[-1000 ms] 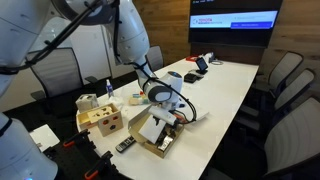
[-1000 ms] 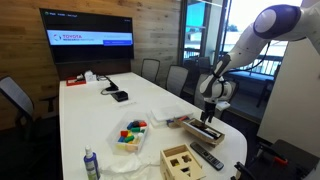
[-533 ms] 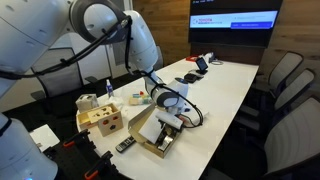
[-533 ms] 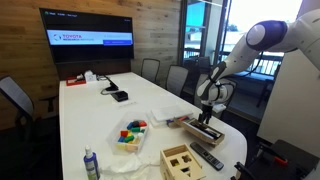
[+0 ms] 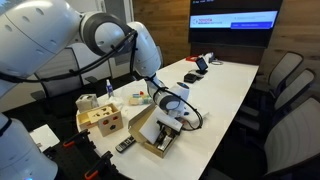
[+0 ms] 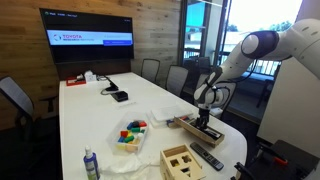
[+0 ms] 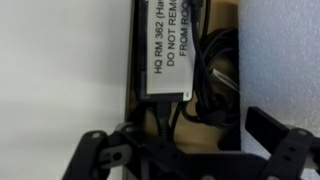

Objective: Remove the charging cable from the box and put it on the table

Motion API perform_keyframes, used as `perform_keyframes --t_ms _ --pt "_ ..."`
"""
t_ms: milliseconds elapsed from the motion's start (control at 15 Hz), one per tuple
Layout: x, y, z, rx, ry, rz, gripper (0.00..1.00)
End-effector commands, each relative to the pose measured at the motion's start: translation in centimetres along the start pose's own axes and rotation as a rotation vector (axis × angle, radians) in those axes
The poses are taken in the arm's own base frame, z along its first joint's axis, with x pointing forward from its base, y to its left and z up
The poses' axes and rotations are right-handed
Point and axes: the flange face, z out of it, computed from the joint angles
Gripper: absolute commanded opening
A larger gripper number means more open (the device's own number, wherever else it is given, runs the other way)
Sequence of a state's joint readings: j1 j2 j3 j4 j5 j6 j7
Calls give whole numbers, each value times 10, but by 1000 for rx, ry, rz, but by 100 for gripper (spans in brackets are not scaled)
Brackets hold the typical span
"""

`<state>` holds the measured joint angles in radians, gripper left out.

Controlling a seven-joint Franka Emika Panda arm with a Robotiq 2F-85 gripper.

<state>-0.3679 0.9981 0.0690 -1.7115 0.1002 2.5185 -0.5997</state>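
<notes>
The coil is between my fingers in the wrist view, but they overlap the box's sides above it, so I should move down before closing on the cable.
An open cardboard box (image 5: 146, 132) stands near the table's end; it also shows in the other exterior view (image 6: 193, 130). In the wrist view the box (image 7: 231, 20) holds a black charging cable (image 7: 213, 72) in coils and a charger brick (image 7: 170, 50) with a white label. My gripper (image 5: 168, 121) hangs just over the box opening, also seen from the other side (image 6: 205, 117). In the wrist view the gripper (image 7: 180, 148) is open, its two fingers spread on either side of the cable, holding nothing.
A wooden shape-sorter box (image 5: 103, 120) and a remote control (image 5: 125, 145) lie beside the cardboard box. A bin of coloured blocks (image 6: 131, 135) and a bottle (image 6: 91, 165) stand on the white table (image 6: 100, 120). Chairs line both sides.
The arm has bent lower and the gripper has come down closer to the box opening. The box and cable have not moved.
</notes>
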Motion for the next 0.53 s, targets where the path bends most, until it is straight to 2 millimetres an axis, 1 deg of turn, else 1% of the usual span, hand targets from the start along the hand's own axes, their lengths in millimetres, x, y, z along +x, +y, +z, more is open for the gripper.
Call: perform_keyframes --t_ms 0,133,467 --pt "6 4 4 9 -32 15 100" --pt "6 7 4 12 -43 22 100" --pt "1 13 11 39 -65 33 100"
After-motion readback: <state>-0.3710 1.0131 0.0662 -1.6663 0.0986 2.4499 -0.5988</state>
